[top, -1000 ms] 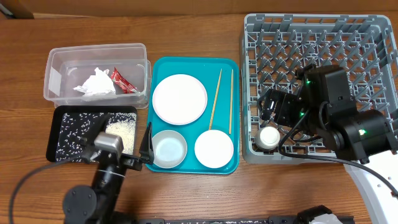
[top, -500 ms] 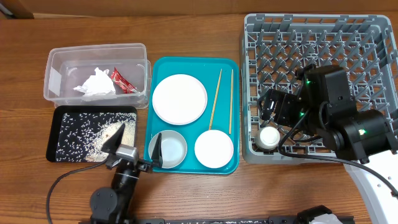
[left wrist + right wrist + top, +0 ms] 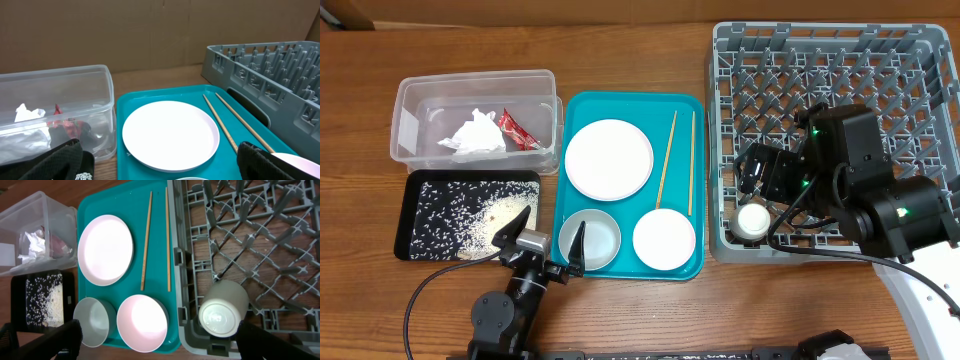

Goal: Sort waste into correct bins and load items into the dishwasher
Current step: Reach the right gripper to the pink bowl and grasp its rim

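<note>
I need to grab the pink bowl's rim [image 3: 679,214] with my right gripper on the side facing the chopsticks, so the pink bowl's body stays free to load into the dishwasher's rack.
My left gripper [image 3: 544,244] is open and empty, low at the front left corner of the teal tray, one finger by the greyish-white bowl [image 3: 591,240]. The white plate [image 3: 609,159], pink bowl [image 3: 664,239] and two chopsticks [image 3: 666,160] lie on that tray. Rice [image 3: 485,222] lies in the black tray [image 3: 404,215]. The napkin [image 3: 475,133] and red sachet [image 3: 516,130] are in the clear tub [image 3: 408,95]. My right gripper [image 3: 752,177] is open and empty above the white cup [image 3: 753,221], which lies in the grey rack [image 3: 840,70].
The teal tray [image 3: 698,110] sits between the bins and the rack. In the left wrist view the plate [image 3: 170,132] and tub [image 3: 75,80] lie ahead of the fingers [image 3: 55,162]. A cardboard wall stands behind the table.
My left gripper has moved almost straight down, beside the greyish-white bowl. The right arm has not moved.
</note>
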Controlling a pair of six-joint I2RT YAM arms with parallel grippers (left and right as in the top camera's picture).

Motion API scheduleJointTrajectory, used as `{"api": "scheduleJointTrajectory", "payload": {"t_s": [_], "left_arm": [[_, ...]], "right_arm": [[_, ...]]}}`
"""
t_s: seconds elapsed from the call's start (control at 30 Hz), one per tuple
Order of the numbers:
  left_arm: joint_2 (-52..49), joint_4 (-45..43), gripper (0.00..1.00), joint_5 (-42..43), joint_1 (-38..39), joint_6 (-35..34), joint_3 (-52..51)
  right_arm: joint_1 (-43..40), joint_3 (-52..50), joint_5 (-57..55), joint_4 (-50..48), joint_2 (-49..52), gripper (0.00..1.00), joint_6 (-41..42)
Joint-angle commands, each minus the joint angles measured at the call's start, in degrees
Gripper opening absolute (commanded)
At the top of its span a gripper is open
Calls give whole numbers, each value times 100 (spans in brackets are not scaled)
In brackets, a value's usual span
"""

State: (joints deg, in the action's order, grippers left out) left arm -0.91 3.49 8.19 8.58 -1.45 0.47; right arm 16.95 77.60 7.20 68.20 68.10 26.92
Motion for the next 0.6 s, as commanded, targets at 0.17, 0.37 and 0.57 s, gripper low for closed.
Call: {"api": "scheduleJointTrajectory", "payload": {"t_s": [0.17, 0.37, 0.57], "left_arm": [[26, 15, 100, 44, -31, 2, -20], [26, 13, 100, 44, -31, 0, -20], [26, 13, 100, 44, -31, 0, -20]], "right_arm": [[-13, 37, -28, -20, -9, 100, -35], [-13, 37, 400, -492, -9, 100, 42], [778, -103, 970, -332, 122, 84, -315]]}}
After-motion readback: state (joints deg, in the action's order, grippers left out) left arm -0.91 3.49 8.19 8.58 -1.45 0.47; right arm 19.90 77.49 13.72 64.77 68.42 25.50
